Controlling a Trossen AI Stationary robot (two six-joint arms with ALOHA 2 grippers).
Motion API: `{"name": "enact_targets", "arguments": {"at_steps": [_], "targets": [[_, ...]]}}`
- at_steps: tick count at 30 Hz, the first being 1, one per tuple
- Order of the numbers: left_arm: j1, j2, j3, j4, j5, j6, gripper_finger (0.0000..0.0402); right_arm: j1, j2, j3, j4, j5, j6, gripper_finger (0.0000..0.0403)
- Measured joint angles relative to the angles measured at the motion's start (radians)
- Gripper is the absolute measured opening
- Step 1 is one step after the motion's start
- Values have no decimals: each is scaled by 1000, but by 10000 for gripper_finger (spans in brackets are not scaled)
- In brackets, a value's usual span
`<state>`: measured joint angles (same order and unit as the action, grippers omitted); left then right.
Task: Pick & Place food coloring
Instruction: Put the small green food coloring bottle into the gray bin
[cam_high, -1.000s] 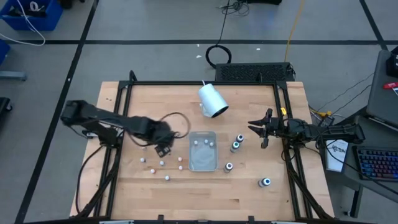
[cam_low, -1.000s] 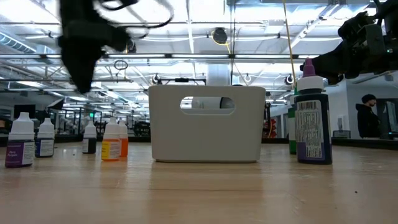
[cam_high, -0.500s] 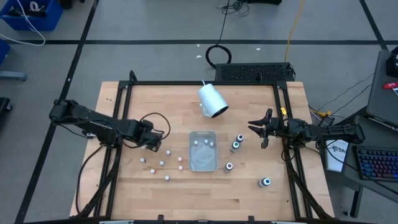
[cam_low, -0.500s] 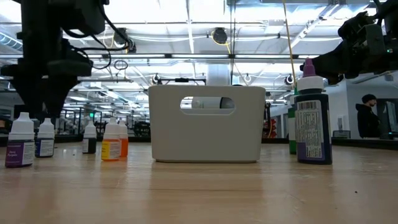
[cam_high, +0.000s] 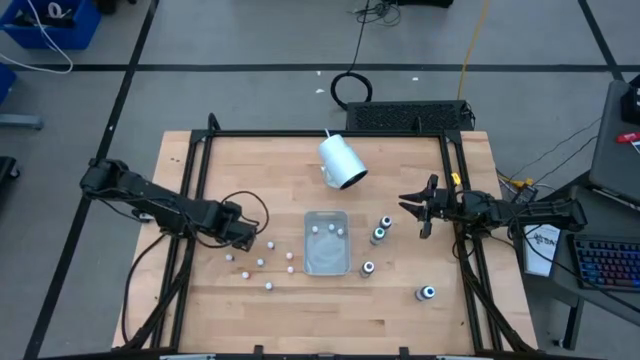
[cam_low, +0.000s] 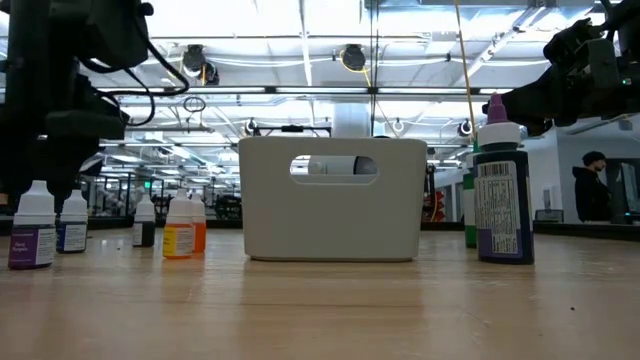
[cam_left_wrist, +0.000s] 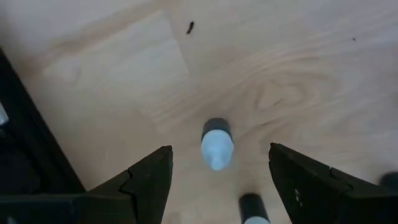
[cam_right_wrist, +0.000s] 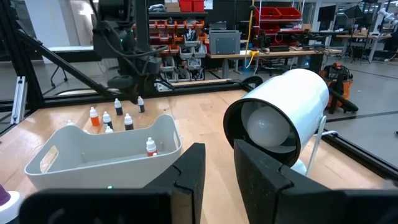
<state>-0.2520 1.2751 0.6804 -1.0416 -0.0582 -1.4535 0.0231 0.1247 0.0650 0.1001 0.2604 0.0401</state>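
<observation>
The left gripper should grab the small bottle by its end with the cap. Then the left gripper should put the food coloring into the gray bin.
Several tiny whitish food coloring bottles (cam_high: 260, 263) stand upright on the wooden table left of the gray bin (cam_high: 326, 262), and three more (cam_high: 327, 229) stand inside it. Larger dark bottles (cam_high: 378, 235) with pale caps stand to the gray bin's right. My left gripper (cam_high: 242, 238) points down, open, over the leftmost small bottles. In the left wrist view one bottle (cam_left_wrist: 216, 142) stands below, between the spread fingers (cam_left_wrist: 149, 180) and clear of them. My right gripper (cam_high: 425, 206) waits partly open and level at the table's right side.
A large white cylindrical lamp (cam_high: 341, 162) lies tilted at the far middle of the table. A black frame (cam_high: 200, 160) runs round the tabletop. A lone dark bottle (cam_high: 427, 293) stands near the front right. Bare wood lies along the near edge.
My left gripper has moved from beside the gray bin toward the table's left edge and has sunk. It has also rolled about its own axis. It now hangs low over the leftmost small bottles, with its fingers still open. No bottle has moved.
</observation>
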Motion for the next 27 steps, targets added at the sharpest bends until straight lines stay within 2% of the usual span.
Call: {"name": "enact_targets", "arguments": {"at_steps": [9,15,27], "targets": [[0,0,-49,86,4,-7,266,0,0,0,0,0,0,77],[0,0,-54,86,-26,-7,266,0,0,0,0,0,0,77],[0,0,-54,81,9,1,266,0,0,0,0,0,0,77]]}}
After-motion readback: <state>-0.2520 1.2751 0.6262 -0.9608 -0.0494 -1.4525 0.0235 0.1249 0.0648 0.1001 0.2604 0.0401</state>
